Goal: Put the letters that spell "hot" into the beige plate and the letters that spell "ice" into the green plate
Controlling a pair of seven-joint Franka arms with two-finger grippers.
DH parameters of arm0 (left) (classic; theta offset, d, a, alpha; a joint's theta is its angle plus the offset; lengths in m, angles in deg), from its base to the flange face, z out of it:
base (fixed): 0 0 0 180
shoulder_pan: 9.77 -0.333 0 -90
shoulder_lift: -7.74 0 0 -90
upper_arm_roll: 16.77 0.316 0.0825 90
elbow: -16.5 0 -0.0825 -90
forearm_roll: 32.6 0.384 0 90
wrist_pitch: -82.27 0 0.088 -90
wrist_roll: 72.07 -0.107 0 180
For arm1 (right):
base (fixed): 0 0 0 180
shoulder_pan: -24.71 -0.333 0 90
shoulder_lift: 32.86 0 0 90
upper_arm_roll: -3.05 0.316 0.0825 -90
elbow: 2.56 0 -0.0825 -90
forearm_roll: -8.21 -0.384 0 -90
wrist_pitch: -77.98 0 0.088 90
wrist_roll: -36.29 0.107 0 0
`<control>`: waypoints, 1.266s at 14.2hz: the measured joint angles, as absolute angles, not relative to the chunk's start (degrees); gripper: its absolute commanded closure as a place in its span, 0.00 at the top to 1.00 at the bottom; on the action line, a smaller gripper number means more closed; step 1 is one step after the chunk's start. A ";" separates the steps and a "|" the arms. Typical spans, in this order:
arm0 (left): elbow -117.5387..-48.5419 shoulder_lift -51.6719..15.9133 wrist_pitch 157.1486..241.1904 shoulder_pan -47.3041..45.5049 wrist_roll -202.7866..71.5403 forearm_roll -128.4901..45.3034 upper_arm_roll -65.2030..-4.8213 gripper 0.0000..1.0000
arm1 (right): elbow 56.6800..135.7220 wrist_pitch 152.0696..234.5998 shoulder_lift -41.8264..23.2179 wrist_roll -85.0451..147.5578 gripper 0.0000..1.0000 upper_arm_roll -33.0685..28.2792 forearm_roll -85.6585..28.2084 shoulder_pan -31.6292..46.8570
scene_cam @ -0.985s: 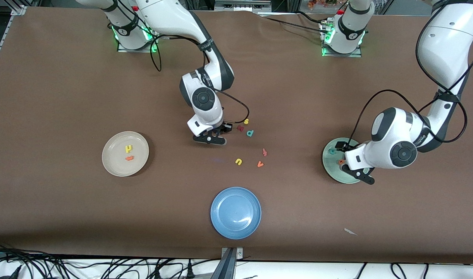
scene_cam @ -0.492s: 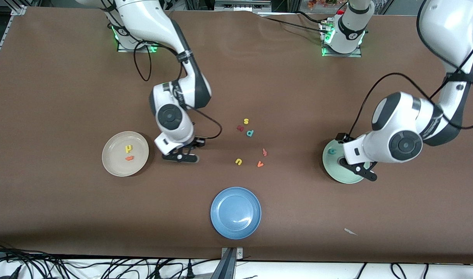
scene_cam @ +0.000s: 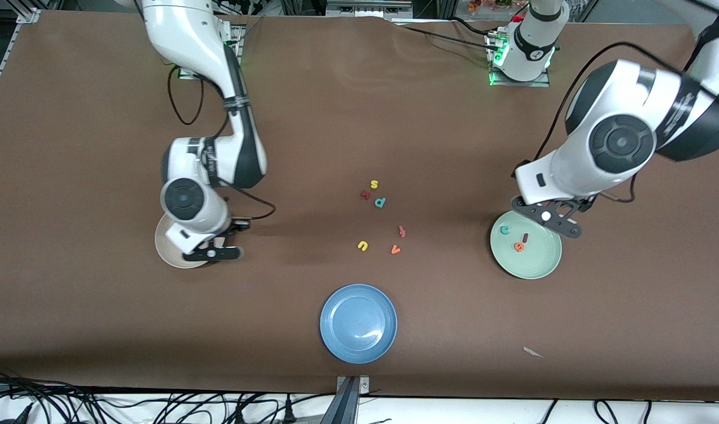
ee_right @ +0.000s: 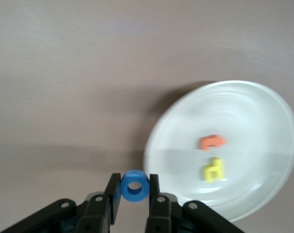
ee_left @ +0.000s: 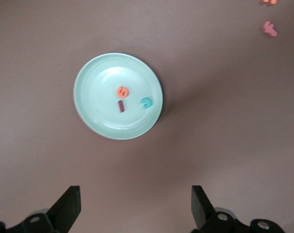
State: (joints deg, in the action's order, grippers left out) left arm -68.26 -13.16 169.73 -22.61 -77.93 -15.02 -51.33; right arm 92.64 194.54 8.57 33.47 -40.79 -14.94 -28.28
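My right gripper moves the blue "o" toward the plate before releasing the "o", since the "o" hangs short of the beige plate's rim point(ee_right: 155, 131).
My right gripper point(ee_right: 135, 194) is shut on the blue "o" point(ee_right: 135, 186). It hangs over the table just beside the rim of the beige plate point(ee_right: 244, 116). An orange "t" point(ee_right: 212, 141) and a yellow "h" point(ee_right: 214, 170) lie in that plate. In the front view the right gripper point(scene_cam: 212, 254) and its wrist cover most of the beige plate point(scene_cam: 162, 250). My left gripper point(scene_cam: 546, 217) is open, above the rim of the green plate point(scene_cam: 542, 259), nothing between its fingers point(ee_left: 69, 208). In the green plate point(ee_left: 98, 102) lie a teal "c" point(ee_left: 146, 103), an orange "e" point(ee_left: 122, 91) and a dark red "i" point(ee_left: 121, 106).
A blue plate point(scene_cam: 358, 323) sits nearest the front camera. Loose letters lie mid-table: yellow "s" point(scene_cam: 374, 184), a dark red letter point(scene_cam: 365, 194), teal "p" point(scene_cam: 380, 202), a red cross-shaped letter point(scene_cam: 402, 231), yellow "u" point(scene_cam: 363, 245), orange "v" point(scene_cam: 396, 249). A paper scrap point(scene_cam: 533, 352) lies near the front edge.
My right gripper has carried the blue "o" from the loose letters to the beige plate's edge. The left gripper has risen off the green plate, uncovering the "e" and "i".
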 measured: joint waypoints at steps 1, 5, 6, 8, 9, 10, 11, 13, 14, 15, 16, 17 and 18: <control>-67.86 -11.51 169.36 -21.25 -77.99 -16.56 -48.07 1.00 | 93.97 194.56 8.32 30.38 0.21 -42.07 -16.27 -28.01; -67.46 -3.97 169.15 -8.38 -79.27 -24.59 -25.57 1.00 | 99.29 196.91 7.83 22.68 0.42 -44.58 -20.68 -27.52; -67.47 -2.87 169.32 -6.20 -79.27 -24.79 -22.28 1.00 | 100.36 197.63 7.85 22.33 0.73 -44.56 -21.49 -27.54; -68.10 -1.67 172.50 -5.12 -79.25 -24.81 -20.26 1.00 | 101.44 198.16 7.89 22.28 1.00 -44.55 -23.41 -27.43; -69.22 -1.10 175.43 -5.11 -79.22 -24.85 -20.08 1.00 | 101.48 198.16 7.88 22.28 1.00 -44.60 -24.80 -27.20; -70.67 -0.46 177.70 -5.11 -79.17 -25.35 -19.96 1.00 | 101.45 198.17 7.85 22.28 1.00 -44.71 -25.81 -27.05; -72.07 0.40 178.68 -5.13 -79.16 -27.03 -19.80 1.00 | 101.22 198.21 7.81 22.30 1.00 -44.84 -26.39 -26.99; -75.05 2.76 179.05 -5.52 -79.15 -30.95 -19.44 1.00 | 99.94 197.89 7.65 22.50 1.00 -44.95 -26.76 -26.98; -76.23 3.98 179.10 -5.72 -79.19 -31.70 -19.26 1.00 | 98.98 197.27 7.51 22.54 1.00 -44.95 -26.77 -27.01; -76.99 5.04 179.12 -5.86 -79.19 -31.76 -19.16 1.00 | 97.94 196.04 7.29 22.69 1.00 -44.95 -26.77 -27.04; -77.37 5.66 179.12 -6.00 -79.22 -31.76 -19.16 1.00 | 97.11 194.94 7.08 22.89 1.00 -44.95 -26.77 -27.06; -77.67 6.04 179.13 -6.14 -79.32 -31.76 -19.16 1.00 | 96.54 194.12 6.90 23.37 1.00 -45.04 -26.77 -27.09; -77.87 6.16 179.16 -6.33 -79.47 -31.76 -19.16 1.00 | 96.24 193.67 6.79 24.41 1.00 -45.29 -26.77 -27.19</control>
